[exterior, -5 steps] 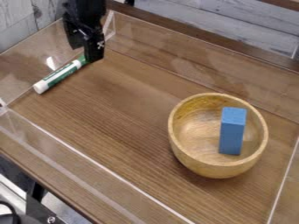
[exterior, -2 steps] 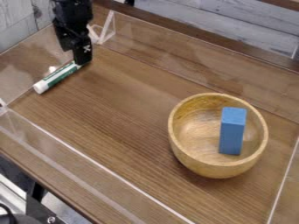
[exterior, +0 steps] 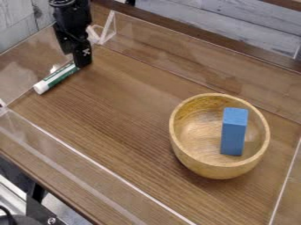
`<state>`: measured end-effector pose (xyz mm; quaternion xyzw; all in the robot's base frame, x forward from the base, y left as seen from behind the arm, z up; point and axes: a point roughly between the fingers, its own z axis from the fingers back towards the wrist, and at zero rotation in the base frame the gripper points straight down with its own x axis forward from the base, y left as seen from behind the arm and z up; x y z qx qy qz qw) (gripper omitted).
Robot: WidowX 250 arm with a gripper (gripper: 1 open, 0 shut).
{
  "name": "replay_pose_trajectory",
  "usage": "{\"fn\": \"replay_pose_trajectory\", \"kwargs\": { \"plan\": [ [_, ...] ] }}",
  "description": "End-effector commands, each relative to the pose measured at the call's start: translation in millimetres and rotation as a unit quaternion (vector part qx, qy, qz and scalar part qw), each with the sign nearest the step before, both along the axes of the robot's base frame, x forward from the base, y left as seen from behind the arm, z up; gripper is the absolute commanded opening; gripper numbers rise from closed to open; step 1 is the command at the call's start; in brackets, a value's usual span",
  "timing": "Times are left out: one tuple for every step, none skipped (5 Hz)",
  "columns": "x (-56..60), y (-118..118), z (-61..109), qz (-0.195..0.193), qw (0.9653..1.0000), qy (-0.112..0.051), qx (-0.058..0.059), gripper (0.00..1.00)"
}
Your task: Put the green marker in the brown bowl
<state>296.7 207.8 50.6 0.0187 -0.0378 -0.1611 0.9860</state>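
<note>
Next, my gripper grabs the green marker by its green end [exterior: 67,68] to put it in the brown bowl [exterior: 192,142].
The green marker [exterior: 55,78], a slim white barrel with a green cap end, lies on the wooden table at the far left. My black gripper [exterior: 72,55] points down just above the marker's upper, green end, its fingers open with nothing between them. That end of the marker is partly hidden behind the fingers. The brown bowl [exterior: 192,142] sits at the right front, well away from the gripper.
A blue block [exterior: 235,130] stands upright inside the bowl. Clear acrylic walls [exterior: 24,123] border the table on the left and front edges, and a small clear bracket [exterior: 107,31] stands behind the gripper.
The gripper has moved left and down, from beside the marker's upper end to directly over it. Marker, bowl and block have not moved.
</note>
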Motion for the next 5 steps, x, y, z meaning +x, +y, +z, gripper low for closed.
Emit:
{"fn": "replay_pose_trajectory", "kwargs": {
  "plan": [
    [9.4,12,19.4,0.005,0.9994,-0.031,0.016,1.00],
    [8.4,10,11.9,-0.002,0.9995,-0.028,0.013,1.00],
    [7.1,8,4.3,-0.009,0.9996,-0.024,0.011,1.00],
    [6.5,7,-2.9,-0.015,0.9996,-0.021,0.008,1.00],
    [6.9,6,-8.3,-0.021,0.9996,-0.019,0.005,0.00]
  ]
}}
